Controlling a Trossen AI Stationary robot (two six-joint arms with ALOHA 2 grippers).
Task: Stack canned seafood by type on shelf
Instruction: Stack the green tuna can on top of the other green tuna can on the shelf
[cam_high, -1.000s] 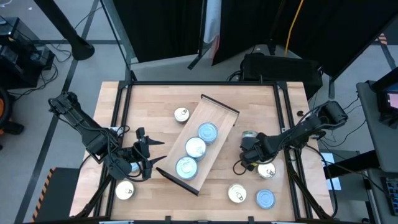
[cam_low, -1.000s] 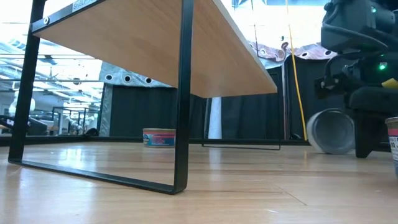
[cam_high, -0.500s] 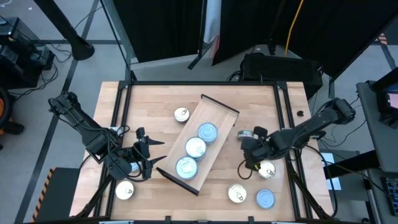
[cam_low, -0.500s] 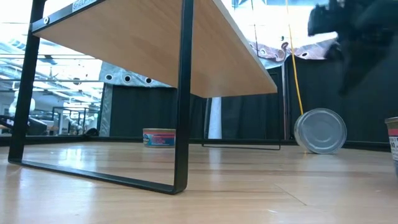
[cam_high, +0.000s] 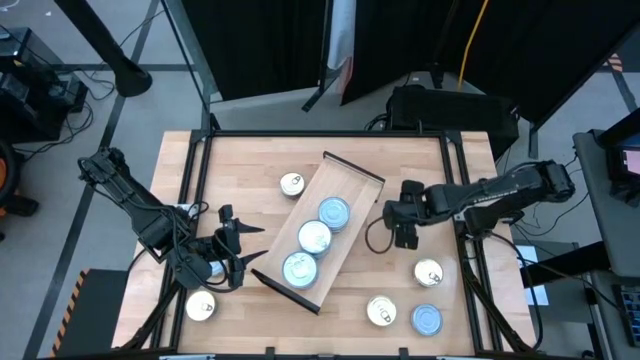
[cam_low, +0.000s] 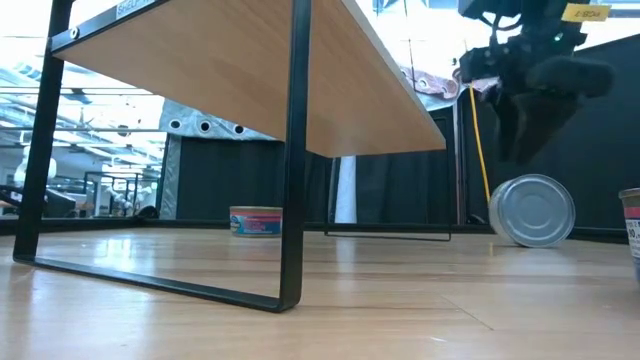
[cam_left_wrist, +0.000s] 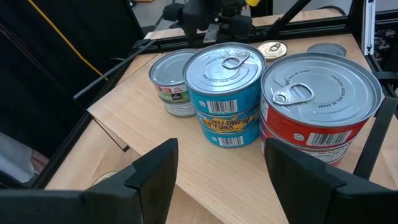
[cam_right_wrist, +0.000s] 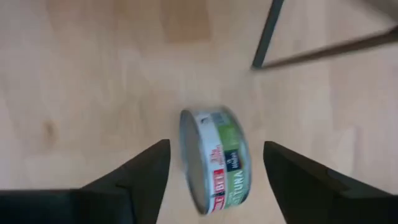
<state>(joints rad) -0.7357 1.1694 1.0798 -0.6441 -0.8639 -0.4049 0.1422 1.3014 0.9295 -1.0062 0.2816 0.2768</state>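
Note:
The fingers of my right gripper stop above the green-labelled tin in the right wrist view, so they would miss if they closed now. My right gripper needs to go lower before it closes on the tin.
The shelf (cam_high: 352, 186) lies slantwise mid-table and carries three stacks of canned seafood (cam_high: 314, 237); the left wrist view shows them with green (cam_left_wrist: 173, 86), blue (cam_left_wrist: 226, 93) and red (cam_left_wrist: 319, 112) labels. One green-labelled tin (cam_right_wrist: 215, 159) stands on its rim on the table, right of the shelf (cam_low: 531, 210). My right gripper (cam_high: 405, 237) hangs open above this tin, its fingers apart and clear of it. My left gripper (cam_high: 254, 246) waits open at the shelf's near left end. In the high view the right gripper hides the upright tin.
Loose tins lie on the table: one (cam_high: 292, 184) left of the shelf's far end, three (cam_high: 428, 272) (cam_high: 381, 311) (cam_high: 427, 320) at the near right, two (cam_high: 201, 306) at the near left, one of them partly hidden under my left gripper. Another tin (cam_low: 256, 221) shows far off under the shelf.
My right gripper has opened and risen from beside the green-labelled tin, moving toward the table's far edge. The tin stays standing on its rim on the table, shifted only slightly.

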